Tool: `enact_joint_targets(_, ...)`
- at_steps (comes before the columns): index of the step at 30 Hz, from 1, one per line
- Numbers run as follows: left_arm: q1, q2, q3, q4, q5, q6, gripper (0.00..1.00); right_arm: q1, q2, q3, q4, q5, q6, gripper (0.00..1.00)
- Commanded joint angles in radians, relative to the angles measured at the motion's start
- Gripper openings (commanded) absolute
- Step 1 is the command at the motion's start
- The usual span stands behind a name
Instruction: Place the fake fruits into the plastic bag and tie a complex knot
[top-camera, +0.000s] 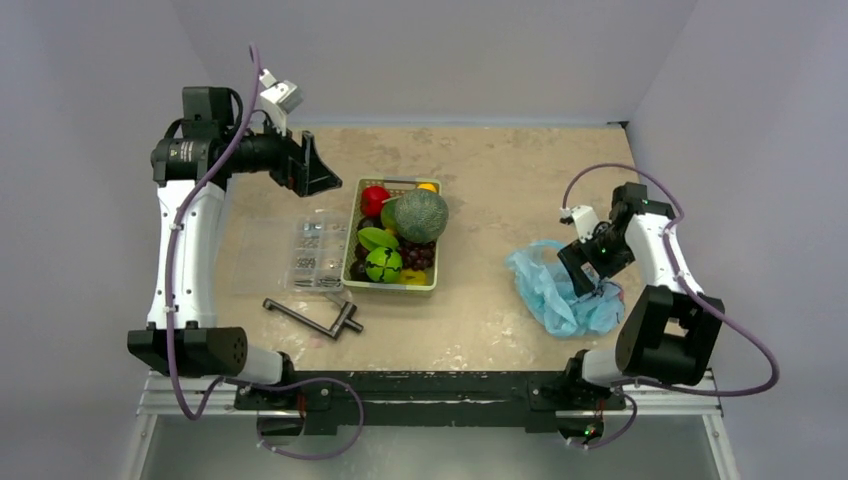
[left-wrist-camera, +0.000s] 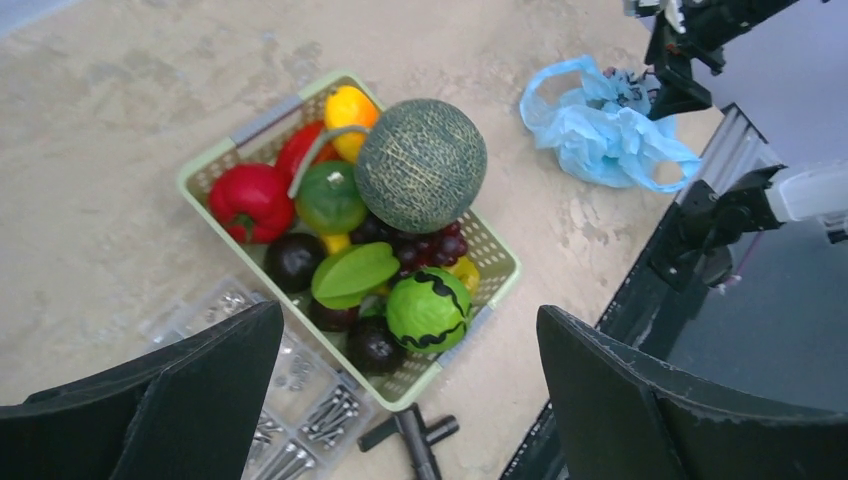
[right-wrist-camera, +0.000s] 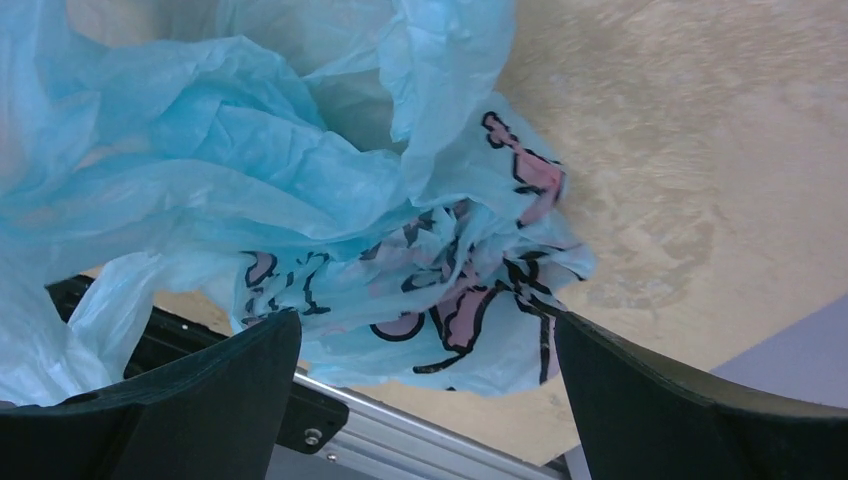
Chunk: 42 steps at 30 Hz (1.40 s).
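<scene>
My right gripper lowers first, then closes on the bag's printed side, since that side still lies below the open fingers.
The fake fruits lie heaped in a green mesh basket (top-camera: 432, 283) mid-table: a netted melon (top-camera: 419, 214), a red bell pepper (top-camera: 374, 199), a striped green ball (top-camera: 383, 264) and dark grapes (top-camera: 418, 254). The left wrist view shows the melon (left-wrist-camera: 420, 165), the red fruit (left-wrist-camera: 250, 200), the green ball (left-wrist-camera: 428, 310) and the grapes (left-wrist-camera: 432, 245). My left gripper (top-camera: 318, 168) is open and empty, raised behind the basket's left corner (left-wrist-camera: 410, 400). The light-blue plastic bag (top-camera: 555, 290) lies crumpled and empty at the right. My right gripper (top-camera: 588, 280) is open, low over its printed part (right-wrist-camera: 440, 300), fingers apart on either side (right-wrist-camera: 425, 400).
A clear compartment box of screws (top-camera: 305, 255) sits left of the basket. A black T-shaped tool (top-camera: 315, 318) lies in front of it. The aluminium rail (top-camera: 430, 395) runs along the near table edge, just in front of the bag. Walls close the back and sides.
</scene>
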Motion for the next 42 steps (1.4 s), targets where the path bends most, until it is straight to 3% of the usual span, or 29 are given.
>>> enact_joint_targets(1,-0.01,-0.112,-0.151,0.148,0.089,-0.083,1.0,0.003,0.049,-0.096,0.046,0.016,-0.058,0.99)
enact_joint_targets(5,-0.01,-0.232,-0.296,0.322,0.065,-0.139,1.0,0.003,0.124,-0.177,0.142,0.013,-0.05,0.95)
enact_joint_targets(7,-0.011,-0.257,-0.307,0.321,0.064,-0.107,1.0,0.002,0.14,-0.187,0.172,-0.021,-0.05,0.8)
enact_joint_targets(10,-0.016,-0.257,-0.276,0.23,0.096,-0.014,1.0,0.003,0.119,-0.14,0.157,-0.139,-0.057,0.17)
enact_joint_targets(11,-0.021,-0.257,-0.272,0.213,0.113,0.014,1.0,0.003,0.1,-0.112,0.142,-0.183,-0.061,0.0)
enact_joint_targets(15,-0.111,-0.284,-0.313,0.232,0.11,0.065,1.0,0.006,-0.031,0.005,0.127,-0.349,-0.04,0.0)
enact_joint_targets(19,-0.288,-0.312,-0.344,0.271,0.0,0.174,1.0,0.014,-0.112,0.127,0.103,-0.485,-0.027,0.0)
enact_joint_targets(27,-0.69,-0.286,-0.341,0.481,-0.288,0.386,1.0,0.083,-0.214,0.282,0.051,-0.587,0.035,0.0)
enact_joint_targets(33,-0.943,-0.183,-0.345,0.576,-0.413,0.655,1.0,0.112,-0.248,0.304,0.039,-0.659,0.14,0.0)
enact_joint_targets(37,-1.049,-0.102,-0.413,0.665,-0.51,0.83,1.0,0.116,-0.259,0.299,0.006,-0.681,0.137,0.0)
enact_joint_targets(42,-1.101,0.048,-0.391,0.789,-0.626,0.882,1.0,0.117,-0.294,0.273,-0.026,-0.71,0.123,0.0)
